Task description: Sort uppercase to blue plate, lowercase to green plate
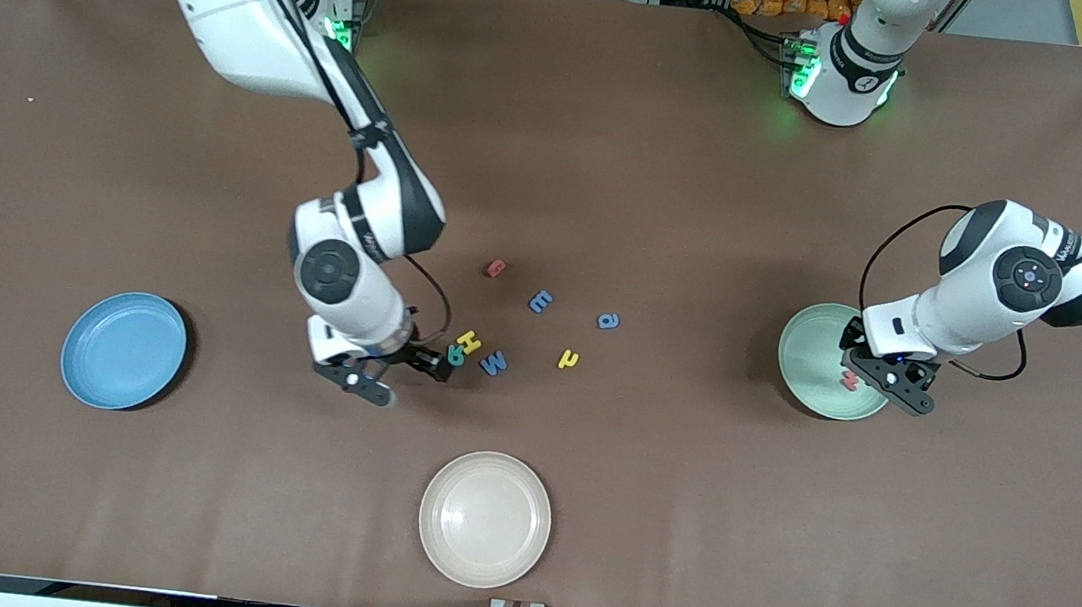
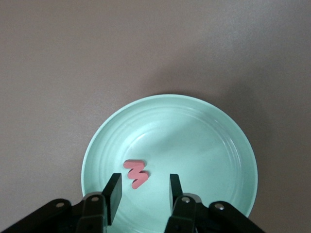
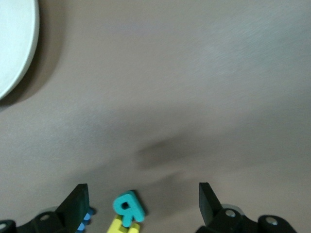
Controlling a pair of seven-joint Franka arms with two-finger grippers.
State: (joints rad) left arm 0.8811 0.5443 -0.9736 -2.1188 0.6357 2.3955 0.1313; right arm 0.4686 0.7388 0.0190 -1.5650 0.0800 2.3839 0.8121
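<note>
My right fingers are above the green R in the right wrist view, so my right gripper must go lower before closing on it.
The red w (image 2: 136, 173) lies flat in the green plate (image 2: 194, 145), free between the tips of my open left gripper (image 2: 145, 183), which hovers low over that plate (image 1: 812, 357). My right gripper (image 1: 407, 378) is open and low over the table beside the green R (image 1: 455, 356), which shows between its fingers (image 3: 129, 208). The yellow H (image 1: 468, 340) touches the R, with the blue M (image 1: 493, 363) close by. The yellow h (image 1: 569, 358), the blue a-like letter (image 1: 608, 321), the blue E-shaped letter (image 1: 541, 301) and the red rounded letter (image 1: 495, 268) are scattered mid-table. The blue plate (image 1: 124, 350) holds nothing.
A beige plate (image 1: 485, 519) sits nearer to the front camera than the letters, close to the table's front edge. Its rim (image 3: 14, 43) also shows in the right wrist view. The blue plate is at the right arm's end of the table and the green plate at the left arm's end.
</note>
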